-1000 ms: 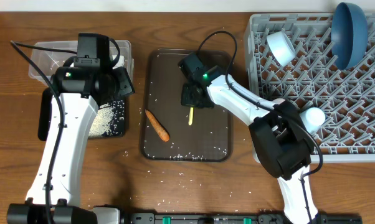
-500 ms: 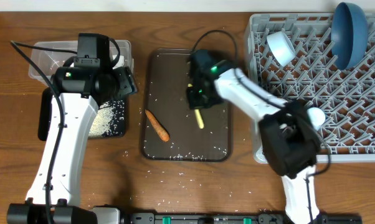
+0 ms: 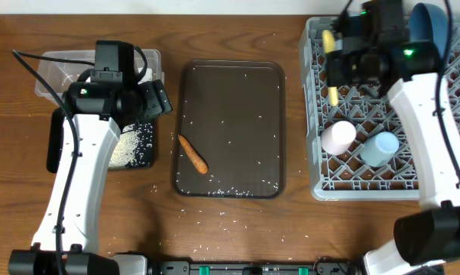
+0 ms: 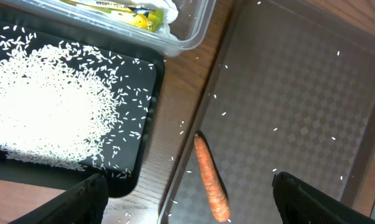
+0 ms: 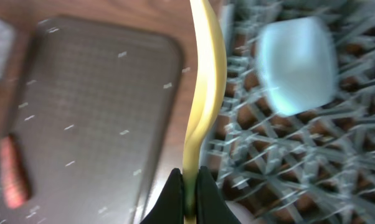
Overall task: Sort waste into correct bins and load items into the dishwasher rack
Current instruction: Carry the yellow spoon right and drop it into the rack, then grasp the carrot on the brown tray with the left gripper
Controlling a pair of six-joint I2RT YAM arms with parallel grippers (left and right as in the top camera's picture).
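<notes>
The spoon [image 3: 332, 96] hangs high above the rack's side rim and would fall short if released; it should go about 7 cm down and about 6 cm outward next, then my right gripper can open.
My right gripper [image 3: 338, 61] [image 5: 189, 186] is shut on the pale yellow spoon [image 3: 332, 96] [image 5: 203, 93] and holds it over the left part of the grey dishwasher rack [image 3: 444, 164] [image 5: 287, 155]. In the rack are a pink cup [image 3: 338, 137], a light blue cup [image 3: 380, 147] [image 5: 296, 65] and a dark blue dish [image 3: 432, 30]. The dish is partly hidden. My left gripper [image 3: 157, 99] [image 4: 190, 202] is open and empty, behind and to the left of the orange carrot [image 3: 192, 153] [image 4: 210, 177]. The black tray [image 3: 142, 156] [image 4: 144, 168] holds white rice [image 4: 50, 106]. The clear tub [image 3: 54, 65] [image 4: 187, 37] holds a yellow-green wrapper [image 4: 137, 9].
The carrot lies on the dark brown serving tray [image 3: 238, 92] [image 4: 293, 106] [image 5: 94, 106], with loose rice grains [image 3: 230, 191] along its near edge. More grains lie on the wooden table [image 3: 222, 221] in front of it.
My right gripper has lifted the spoon off the brown serving tray and carried it right, over the rack. The left arm has not moved.
</notes>
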